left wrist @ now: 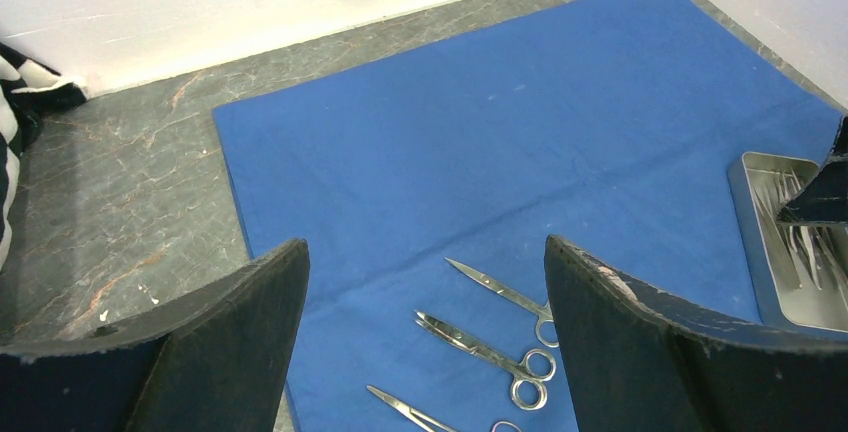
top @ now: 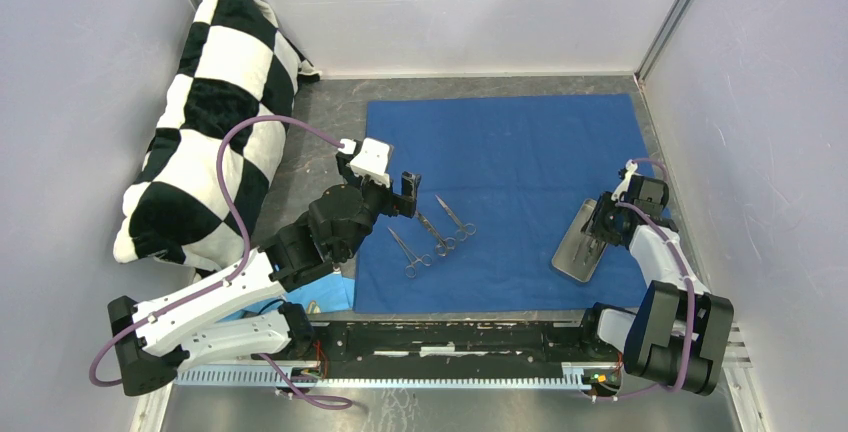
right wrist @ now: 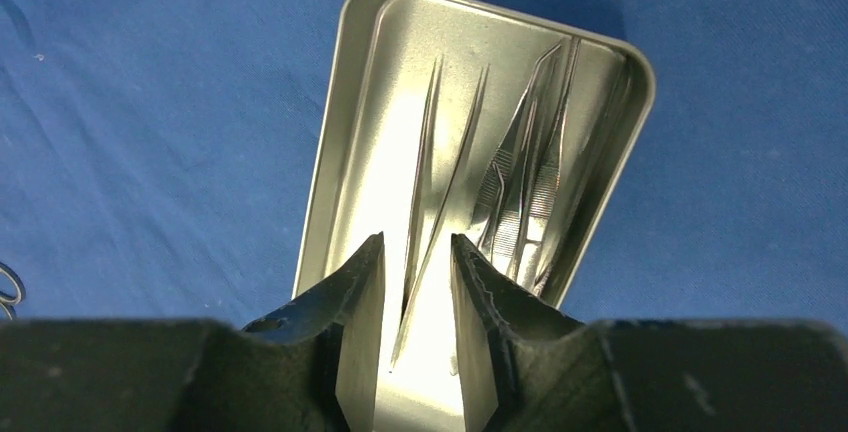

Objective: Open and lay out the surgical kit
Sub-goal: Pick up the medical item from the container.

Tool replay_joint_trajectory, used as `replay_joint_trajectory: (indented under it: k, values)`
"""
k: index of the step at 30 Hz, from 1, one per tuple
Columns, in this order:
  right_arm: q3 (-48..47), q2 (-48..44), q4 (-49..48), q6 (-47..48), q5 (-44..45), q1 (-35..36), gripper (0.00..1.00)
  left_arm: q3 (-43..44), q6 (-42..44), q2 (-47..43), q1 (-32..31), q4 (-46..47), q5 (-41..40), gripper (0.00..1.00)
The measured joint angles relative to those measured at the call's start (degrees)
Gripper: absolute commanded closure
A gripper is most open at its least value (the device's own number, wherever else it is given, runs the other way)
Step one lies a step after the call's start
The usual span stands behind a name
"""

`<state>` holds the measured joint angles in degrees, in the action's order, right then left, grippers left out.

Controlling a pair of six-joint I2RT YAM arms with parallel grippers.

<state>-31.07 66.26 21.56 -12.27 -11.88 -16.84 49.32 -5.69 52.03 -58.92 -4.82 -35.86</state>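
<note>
The thin tweezer needs to lie flat beside the scissor-like instruments, so my right gripper will next grab it across both its arms, with the tweezer's tips pointing away.
The dark blue cloth (top: 520, 182) of the surgical kit lies spread flat on the table. Three silver scissor-like instruments (top: 435, 234) lie side by side on its left part. My left gripper (top: 408, 192) hovers over them, open wide and empty; its wrist view shows them (left wrist: 480, 345) below its jaws (left wrist: 425, 242). The steel tray (top: 580, 252) sits at the cloth's right front. My right gripper (top: 598, 227) reaches into it. In the right wrist view its jaws (right wrist: 417, 237) stand a little apart either side of a thin tweezer (right wrist: 440, 152), gaps showing. More instruments (right wrist: 530, 172) lie against the tray's right wall (right wrist: 335, 152).
A black-and-white checkered pillow (top: 205, 122) leans along the left wall. A light blue cloth scrap (top: 320, 297) lies by the left arm's base. Grey walls close in the back and both sides. Bare marbled table (left wrist: 130, 212) shows left of the cloth.
</note>
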Motion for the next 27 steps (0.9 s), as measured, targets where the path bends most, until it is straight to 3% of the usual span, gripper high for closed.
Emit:
replay_joint_trajectory:
  k: [6,10,15,25,27]
  values:
    - [0.3,0.6,-0.3,-0.1,0.0,1.4,0.65,0.0,0.0,0.0,0.0,0.0,0.0,0.07]
    - [1.6,1.6,-1.0,-0.5,0.2,2.1,0.72,0.0,0.0,0.0,0.0,0.0,0.0,0.07]
    - [2.5,1.6,-2.2,-1.0,0.5,2.2,1.00,0.0,0.0,0.0,0.0,0.0,0.0,0.07]
    - [1.7,-8.3,4.4,-1.6,4.0,2.4,1.00,0.0,0.0,0.0,0.0,0.0,0.0,0.08]
    - [0.2,-12.2,5.8,-1.0,3.3,2.4,0.94,0.0,0.0,0.0,0.0,0.0,0.0,0.07]
